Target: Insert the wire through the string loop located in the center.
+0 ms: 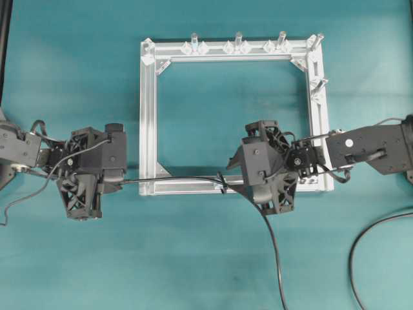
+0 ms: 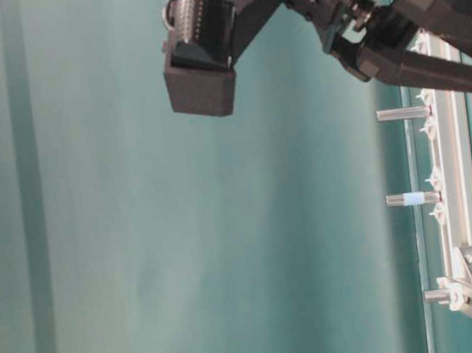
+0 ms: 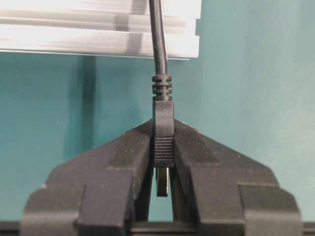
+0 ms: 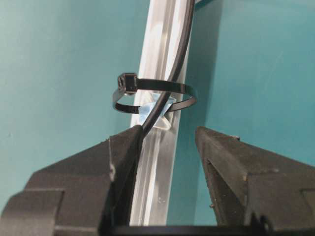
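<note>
The wire is through the loop and the black plug (image 3: 164,137) is over the teal cloth beyond the bar's end, so it is now time for my left gripper to let go.
The black wire (image 1: 181,179) runs along the near rail of the aluminium frame (image 1: 147,116). My left gripper (image 1: 122,183) is shut on the wire's black plug (image 3: 164,137); the brass tip (image 3: 162,183) shows between the fingers. The wire (image 4: 181,54) passes through the black cable-tie loop (image 4: 155,96), which has a pale-blue bit (image 4: 156,114) at its base on the rail; the loop also shows in the overhead view (image 1: 222,181). My right gripper (image 4: 170,135) is open just behind the loop, and the wire lies against its left finger (image 4: 125,152). It sits at mid rail in the overhead view (image 1: 237,178).
The wire's slack trails off the front table edge (image 1: 279,271). Clear-and-silver pegs (image 1: 238,41) stand on the far rail and the right corner (image 1: 318,82). A black cable (image 1: 361,245) curves at the front right. The table-level view shows pegs (image 2: 401,113) and arm links above.
</note>
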{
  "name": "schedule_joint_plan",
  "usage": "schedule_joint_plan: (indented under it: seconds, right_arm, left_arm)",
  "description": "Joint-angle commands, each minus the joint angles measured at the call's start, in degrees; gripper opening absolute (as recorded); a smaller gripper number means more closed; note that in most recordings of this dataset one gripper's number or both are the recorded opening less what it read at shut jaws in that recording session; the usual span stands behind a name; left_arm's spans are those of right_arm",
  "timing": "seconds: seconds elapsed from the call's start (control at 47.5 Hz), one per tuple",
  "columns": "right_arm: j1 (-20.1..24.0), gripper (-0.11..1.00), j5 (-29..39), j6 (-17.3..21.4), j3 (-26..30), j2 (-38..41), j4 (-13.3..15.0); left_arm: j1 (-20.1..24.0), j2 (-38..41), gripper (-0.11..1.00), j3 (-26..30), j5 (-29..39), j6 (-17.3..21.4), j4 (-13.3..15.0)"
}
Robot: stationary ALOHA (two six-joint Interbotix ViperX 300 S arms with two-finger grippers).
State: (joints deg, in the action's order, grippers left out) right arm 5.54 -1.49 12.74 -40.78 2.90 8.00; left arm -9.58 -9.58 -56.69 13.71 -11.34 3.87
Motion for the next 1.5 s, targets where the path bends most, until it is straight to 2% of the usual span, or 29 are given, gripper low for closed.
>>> schedule_joint_plan:
  seconds: [0.0,0.337,0.379,0.527,0.569,0.653,1.011,1.306,1.474]
  right_arm:
    - [0.1,0.5,-0.3,0.0,0.6,-1.6,0.1]
    - [0.1,0.5,-0.3,0.0,0.7,-1.6,0.0]
    - [0.1,0.5,-0.3,0.0,0.6,-1.6,0.0]
    - [0.1,0.5,-0.3,0.0,0.7,-1.5,0.1]
    - [0.1,0.5,-0.3,0.0,0.6,-1.6,0.1]
    - [0.1,0.5,-0.3,0.0,0.6,-1.6,0.0]
    - [0.1,0.5,-0.1,0.0,0.4,-2.5,0.0]
    - [0.1,0.5,6.2,-0.2,-0.6,-8.3,0.0]
    - [0.1,0.5,9.1,-0.2,-0.8,-12.2,0.0]
  left_arm:
    - [-0.3,-1.2,0.1,0.8,-0.3,-0.4,-0.2]
    - [-0.3,-1.4,0.11,2.3,0.4,-0.5,-0.2]
    - [-0.4,-1.4,0.2,2.4,0.4,-0.4,-0.2]
    - [-0.6,-1.4,0.64,2.5,0.4,-0.3,-0.2]
    - [-0.7,-1.4,0.69,2.5,0.4,-0.3,-0.3]
    - [-0.9,-1.4,0.65,2.6,0.4,-0.3,-0.3]
    - [-0.6,-7.2,0.65,3.4,-2.7,0.6,-0.9]
    - [-0.4,-11.8,0.64,2.2,-2.7,1.0,-0.9]
    - [-0.4,-14.2,0.64,1.8,-2.7,3.7,-0.9]
